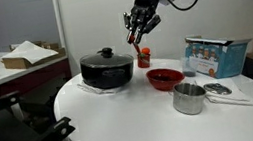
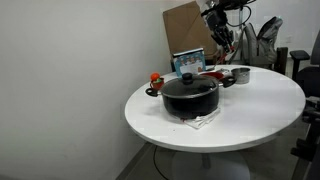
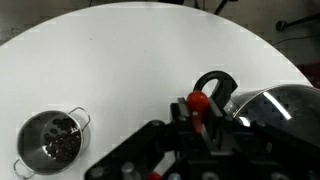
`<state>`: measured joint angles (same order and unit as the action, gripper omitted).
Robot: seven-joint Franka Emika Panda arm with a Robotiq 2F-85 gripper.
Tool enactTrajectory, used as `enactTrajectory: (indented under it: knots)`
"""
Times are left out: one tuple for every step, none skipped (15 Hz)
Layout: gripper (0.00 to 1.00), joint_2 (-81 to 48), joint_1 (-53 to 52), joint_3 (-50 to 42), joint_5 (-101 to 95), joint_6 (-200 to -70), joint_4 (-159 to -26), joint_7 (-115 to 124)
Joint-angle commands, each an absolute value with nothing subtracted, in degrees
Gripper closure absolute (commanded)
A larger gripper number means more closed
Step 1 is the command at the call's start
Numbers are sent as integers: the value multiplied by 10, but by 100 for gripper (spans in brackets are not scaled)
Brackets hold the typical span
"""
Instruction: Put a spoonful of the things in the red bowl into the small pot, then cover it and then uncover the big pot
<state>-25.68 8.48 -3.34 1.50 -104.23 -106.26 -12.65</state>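
The spoon's lower end hangs high above the bowl's rim, so my gripper should keep hold of the red spoon and first move about 13 cm down and about 6 cm outward, then let go of it in the red bowl (image 1: pixel 164 77).
My gripper (image 1: pixel 141 30) hangs in the air above the space just right of the big pot (image 1: pixel 106 71), a wide black pot with its glass lid (image 1: pixel 105 57) on. In the wrist view the gripper (image 3: pixel 198 110) is shut on a red spoon (image 3: pixel 198 99), one end showing between the fingers. The red bowl (image 1: pixel 164 77) sits to the right of the big pot. The small pot (image 1: pixel 188 98), shiny steel, stands uncovered near the table's front; the wrist view shows dark bits inside it (image 3: pixel 50 142). The big pot also shows in an exterior view (image 2: pixel 190 96).
A small lid (image 1: pixel 217 89) lies beside the small pot. A blue box (image 1: pixel 215 55) stands behind it. A small red cup (image 1: pixel 145 58) stands behind the big pot. The round white table (image 1: pixel 103 114) has bare surface at its front left.
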Motion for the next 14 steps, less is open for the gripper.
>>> enactTrajectory:
  knots:
    - [89, -253, 71, -35, -20, -1109, -1094, -126]
    - [89, -258, 70, -35, -26, -1122, -1095, -123]
    - [89, -262, 68, -37, -33, -1139, -1097, -120]
    - [89, -268, 68, -38, -40, -1155, -1097, -116]
    - [89, -273, 69, -39, -45, -1165, -1096, -113]
    - [89, -282, 68, -41, -51, -1176, -1094, -109]
    - [89, -289, 68, -42, -54, -1184, -1092, -107]
    - [89, -299, 69, -44, -58, -1192, -1089, -103]
    - [89, -307, 69, -46, -61, -1199, -1087, -100]
    - [89, -316, 69, -48, -65, -1207, -1085, -95]
    - [89, -327, 69, -50, -69, -1213, -1080, -91]
    - [89, -338, 69, -52, -71, -1218, -1074, -86]
    - [89, -346, 69, -54, -73, -1222, -1068, -81]
    - [89, -354, 69, -55, -74, -1226, -1062, -78]
